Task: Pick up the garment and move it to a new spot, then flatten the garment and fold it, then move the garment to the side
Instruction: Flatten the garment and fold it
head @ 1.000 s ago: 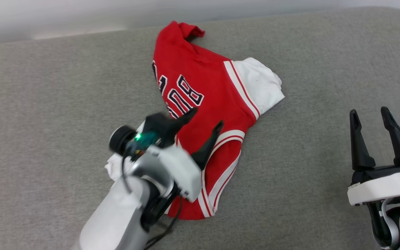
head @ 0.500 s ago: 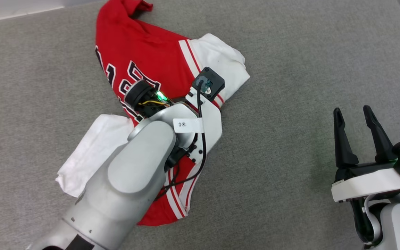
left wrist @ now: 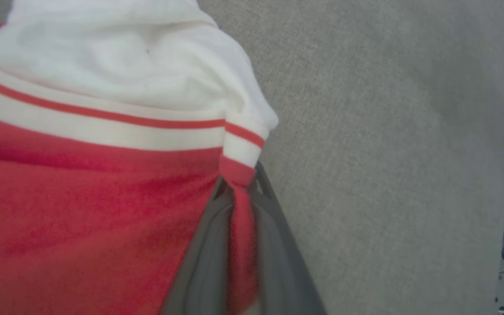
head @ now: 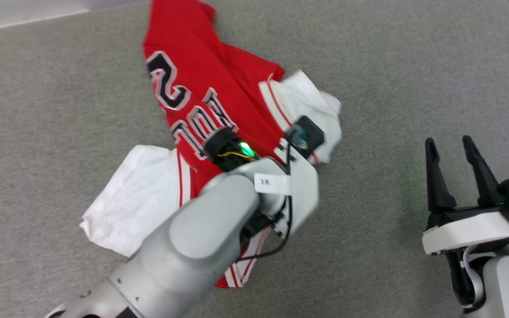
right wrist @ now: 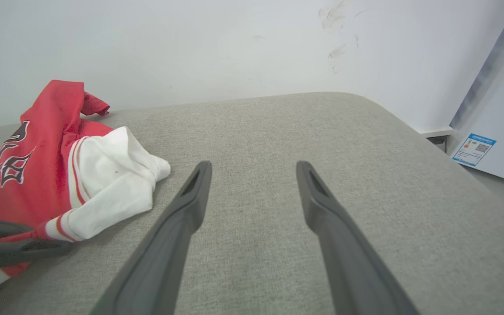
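The white sleeve stands up in bunched folds while the red body (head: 210, 74) lies slack, so my right gripper should next grab the garment by that bunched sleeve end (head: 328, 108).
The garment (head: 210, 88), a red jersey with white sleeves and black lettering, lies crumpled on the grey cushion. My left gripper (left wrist: 239, 179) is shut on a pinch of its red fabric just below the striped trim of one sleeve (left wrist: 116, 78). In the head view the left forearm and wrist (head: 281, 185) cover that grip. From the right wrist view the left gripper (right wrist: 66, 250) shows closed on the garment (right wrist: 37, 175) near the white sleeve. My right gripper (head: 451, 148) stands open at the right, apart from the cloth, with nothing between its fingers (right wrist: 190, 205).
The grey fabric cushion (head: 391, 66) stretches wide to the right of the garment and rounds off at its far right edge (right wrist: 409, 127). A white wall (right wrist: 234, 43) rises behind it. A white panel with a blue label (right wrist: 474, 148) stands at the far right.
The left gripper has shut on the garment by the sleeve trim and drawn it rightward, bunching that sleeve. The right gripper has moved down a little. The head camera shifted after the earliest frame.
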{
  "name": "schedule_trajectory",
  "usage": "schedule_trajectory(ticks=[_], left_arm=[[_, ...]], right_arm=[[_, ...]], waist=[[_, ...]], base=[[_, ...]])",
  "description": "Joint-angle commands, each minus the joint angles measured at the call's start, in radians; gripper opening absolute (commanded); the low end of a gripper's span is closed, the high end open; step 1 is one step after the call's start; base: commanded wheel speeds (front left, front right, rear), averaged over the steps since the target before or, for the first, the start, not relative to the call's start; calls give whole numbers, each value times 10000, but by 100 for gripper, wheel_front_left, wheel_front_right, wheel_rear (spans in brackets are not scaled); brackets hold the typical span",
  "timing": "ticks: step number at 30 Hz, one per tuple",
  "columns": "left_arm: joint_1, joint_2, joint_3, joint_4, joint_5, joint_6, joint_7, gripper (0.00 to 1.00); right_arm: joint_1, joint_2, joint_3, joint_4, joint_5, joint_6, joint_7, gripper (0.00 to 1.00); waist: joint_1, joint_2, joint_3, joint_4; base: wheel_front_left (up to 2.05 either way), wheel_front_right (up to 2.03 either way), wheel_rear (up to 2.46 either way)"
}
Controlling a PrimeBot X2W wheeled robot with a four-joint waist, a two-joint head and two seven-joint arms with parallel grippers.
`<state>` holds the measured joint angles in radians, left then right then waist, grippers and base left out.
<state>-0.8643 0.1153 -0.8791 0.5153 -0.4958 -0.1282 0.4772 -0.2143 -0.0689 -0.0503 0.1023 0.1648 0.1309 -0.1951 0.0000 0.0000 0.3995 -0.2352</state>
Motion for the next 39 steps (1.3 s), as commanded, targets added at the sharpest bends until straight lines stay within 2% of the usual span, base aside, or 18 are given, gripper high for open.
schedule_trajectory(ticks=[1,7,13,14,15,16,18,21,26,32,39], left_arm=[[107,-75,-192,-175,-165,-22,-122,0],[501,-403,-1556,-892,-902,-23,-586,0],[985,-610,-2757,-698,-947,-24,-1179,0],[1035,-622,-2926,-627,-942,-22,-1340,27],[1059,-640,-3060,-606,-936,-24,-1572,92],[1118,-649,-3088,-555,-1049,-23,-1787,100],[1093,-650,-3020,-612,-1247,-19,-2303,100],[726,-640,-2654,-560,-1355,234,-3259,100],[231,-496,-1555,-282,-1478,673,-4964,100],[28,543,-321,-283,-1300,1448,-6741,100],[1140,2320,1305,-1234,-1431,2526,-7369,100]], right_arm=[[-82,-75,-70,-5,-50,-3,14,100],[-212,-139,-241,-201,-232,-3,256,100],[-318,-116,-256,-445,-323,-3,456,100],[-312,-109,-255,-472,-323,-3,478,100],[-291,-101,-260,-481,-320,-3,488,100],[-263,-92,-256,-477,-320,-3,504,100],[-200,-80,-259,-450,-320,-3,511,100],[-107,-97,-294,-407,-321,-3,523,100],[-36,-230,-308,-408,-296,-3,641,100],[139,-374,-284,-492,-213,-3,860,100],[389,-307,-154,-522,-151,-3,960,100]], waist=[[0,0,-227,195],[0,0,-640,358],[0,0,-726,266],[0,0,-721,254],[0,0,-714,250],[0,0,-713,255],[0,0,-709,328],[0,0,-794,555],[0,0,-1136,1056],[0,0,-1625,1635],[0,0,-2022,1916]], base=[[0,0,0],[0,0,0],[0,0,0],[0,0,0],[0,0,0],[0,0,0],[0,0,0],[0,0,0],[0,0,0],[0,0,0],[0,0,0]])
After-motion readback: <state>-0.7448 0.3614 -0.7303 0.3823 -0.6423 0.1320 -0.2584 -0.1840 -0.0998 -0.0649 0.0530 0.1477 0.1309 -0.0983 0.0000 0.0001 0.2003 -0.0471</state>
